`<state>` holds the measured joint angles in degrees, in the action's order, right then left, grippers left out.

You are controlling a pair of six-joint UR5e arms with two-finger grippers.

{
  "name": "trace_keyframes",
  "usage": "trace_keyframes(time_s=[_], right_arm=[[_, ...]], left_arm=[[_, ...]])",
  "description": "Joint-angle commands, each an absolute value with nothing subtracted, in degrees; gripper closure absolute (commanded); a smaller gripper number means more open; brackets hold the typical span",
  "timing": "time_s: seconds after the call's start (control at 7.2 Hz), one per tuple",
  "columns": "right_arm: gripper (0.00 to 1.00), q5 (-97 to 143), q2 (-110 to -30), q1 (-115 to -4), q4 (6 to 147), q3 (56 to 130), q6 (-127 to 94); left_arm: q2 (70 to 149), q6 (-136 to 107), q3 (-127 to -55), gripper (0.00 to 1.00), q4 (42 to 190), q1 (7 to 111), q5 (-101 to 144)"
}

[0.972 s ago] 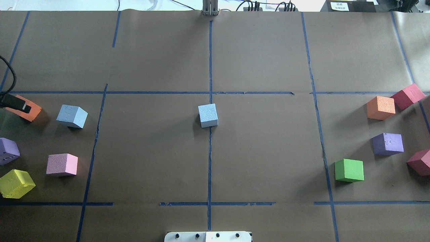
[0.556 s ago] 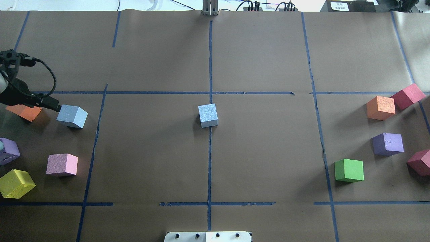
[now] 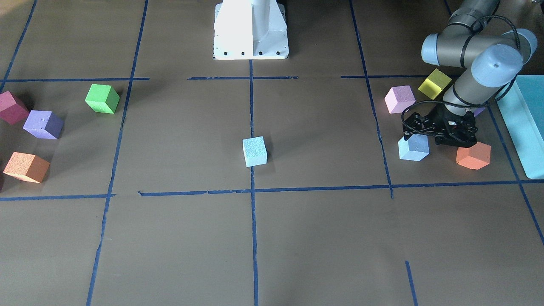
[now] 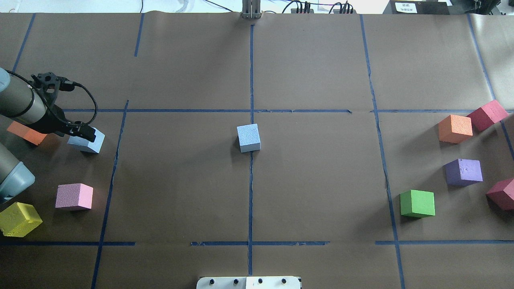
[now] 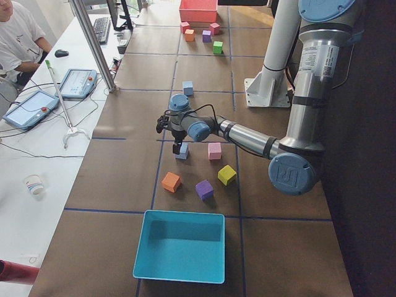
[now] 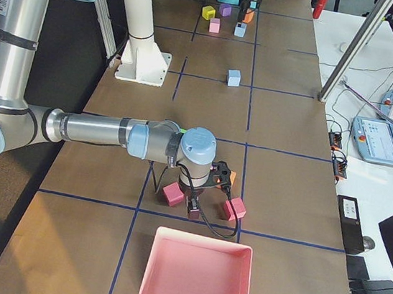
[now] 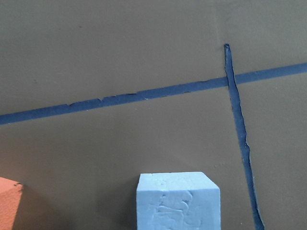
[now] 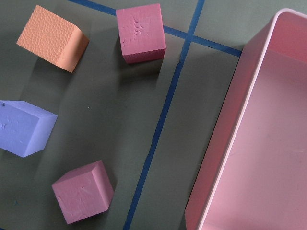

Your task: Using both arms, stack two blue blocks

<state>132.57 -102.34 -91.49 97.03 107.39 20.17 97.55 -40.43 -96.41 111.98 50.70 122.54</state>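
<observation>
My left gripper will next grip the second blue block by its opposite sides, to stack it on the central blue block (image 3: 255, 152).
One blue block (image 4: 248, 137) lies at the table's centre on the middle tape line, also in the front view (image 3: 255, 151). The other blue block (image 4: 92, 143) lies at the left, also seen in the front view (image 3: 413, 148) and at the bottom centre of the left wrist view (image 7: 177, 201). My left gripper (image 4: 87, 134) hangs straight down just above this block, open and empty. My right gripper (image 6: 194, 208) shows only in the exterior right view, high above red cubes near a pink tray (image 6: 197, 278); I cannot tell whether it is open.
An orange cube (image 4: 26, 133), a pink cube (image 4: 74, 196) and a yellow cube (image 4: 19, 218) lie around the left block. A teal box (image 3: 525, 119) stands beyond them. Green (image 4: 417, 203), purple (image 4: 464, 171), orange and red cubes lie at the right.
My left arm has come in from the left edge and moved right; its gripper went from over the orange cube to above the left blue block. No block has moved.
</observation>
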Motion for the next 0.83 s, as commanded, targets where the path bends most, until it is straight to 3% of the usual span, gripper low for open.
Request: trace_keyframes(time_s=[0.0, 0.14, 0.28, 0.42, 0.56, 0.69], right_arm=[[0.00, 132.63, -102.39, -91.49, 97.03, 107.31, 20.21], [0.00, 132.63, -102.48, -91.49, 97.03, 107.31, 20.21], [0.00, 132.63, -102.48, -91.49, 97.03, 107.31, 20.30], [0.00, 132.63, -102.48, -91.49, 97.03, 107.31, 20.30], [0.00, 132.63, -102.48, -91.49, 97.03, 107.31, 20.30], [0.00, 132.63, -102.48, -91.49, 97.03, 107.31, 20.30]], left_arm=[[99.22, -40.43, -92.83, 0.00, 112.24, 48.70, 122.52], [100.62, -40.34, -90.64, 0.00, 112.32, 48.34, 122.52], [101.77, -40.25, -89.66, 0.14, 112.32, 48.08, 121.82], [101.86, -40.34, -89.91, 0.60, 112.32, 48.16, 121.73], [101.78, -40.34, -90.70, 0.86, 112.24, 48.16, 121.73], [102.30, -40.86, -92.97, 0.92, 111.80, 48.16, 121.47]])
